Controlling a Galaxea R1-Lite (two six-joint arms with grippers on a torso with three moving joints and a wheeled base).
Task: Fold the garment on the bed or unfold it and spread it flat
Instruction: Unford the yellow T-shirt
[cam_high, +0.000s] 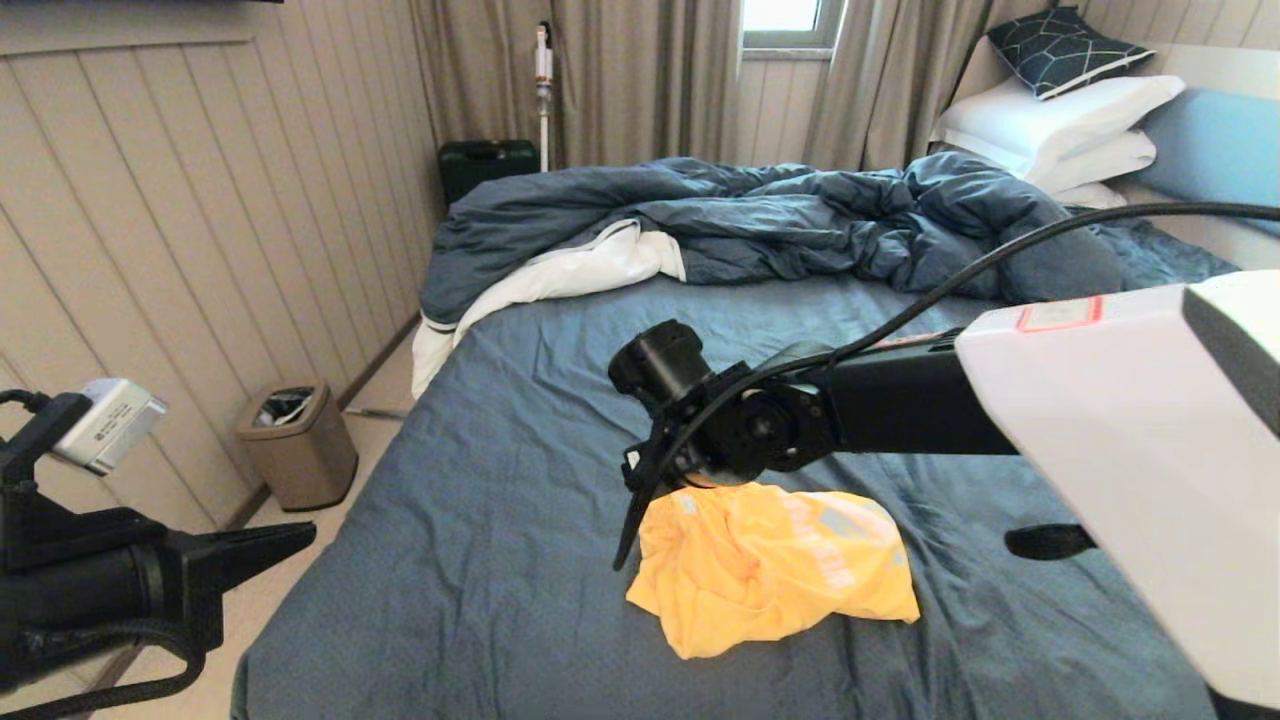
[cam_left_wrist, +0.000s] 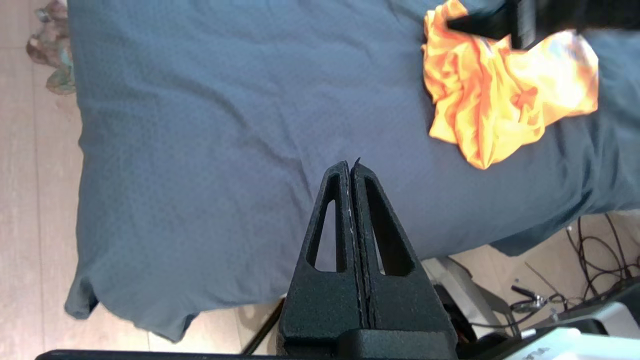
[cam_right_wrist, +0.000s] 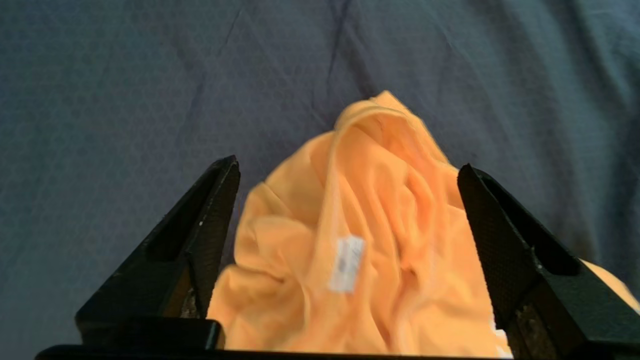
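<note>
My right gripper takes hold of the garment by its edge (cam_high: 674, 503) beside the white label next, to spread the garment flat on the bed (cam_high: 520, 450).
The yellow-orange garment (cam_high: 770, 570) lies crumpled in a heap on the slate-blue sheet of the bed (cam_high: 520, 450), near its front edge. My right gripper (cam_high: 672, 518) hangs just over the heap's left end, pointing down. Its jaws stand wide open with nothing pinched between them. In the right wrist view the garment (cam_right_wrist: 360, 240), with a small white label, fills the gap between the two fingers of the gripper (cam_right_wrist: 347, 167). My left gripper (cam_high: 300, 535) is parked off the bed's left side, shut and empty (cam_left_wrist: 351, 165). The left wrist view shows the garment (cam_left_wrist: 500, 100) far off.
A dark blue duvet with white lining (cam_high: 760, 215) is bunched across the far half of the bed. White pillows (cam_high: 1060, 120) lean at the headboard on the right. A bin (cam_high: 297, 440) stands on the floor to the left. Cables (cam_left_wrist: 600, 250) lie by the bed's foot.
</note>
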